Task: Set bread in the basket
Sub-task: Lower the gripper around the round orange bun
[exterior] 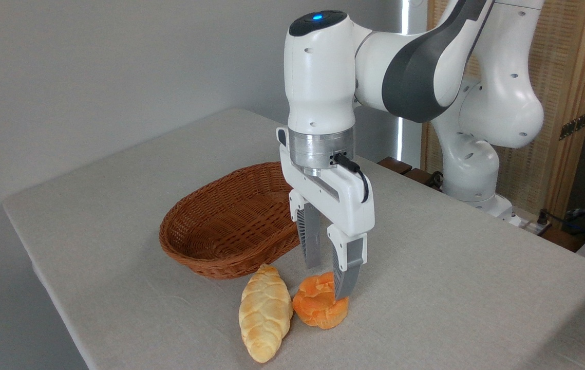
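Note:
The small orange bun (317,309) has rounded sides. My gripper will grab it by them next, to put the bread into the wicker basket.
The bread, a small round orange bun (317,309) with a knotted top, lies on the grey tablecloth near the front edge. My gripper (327,280) points straight down over it and is open. The nearer fingertip (344,288) overlaps the bun's upper right side, and the farther one ends just behind the bun's top. I cannot tell whether either pad touches the bun. The oval brown wicker basket (205,257) stands empty behind and to the left of the bun, a short way off.
A pale yellow braided loaf (265,318) lies right beside the bun on its left, nearly touching it. The table's front-left edge (66,318) runs well to the left of the loaf. My arm's base (477,185) stands at the back right.

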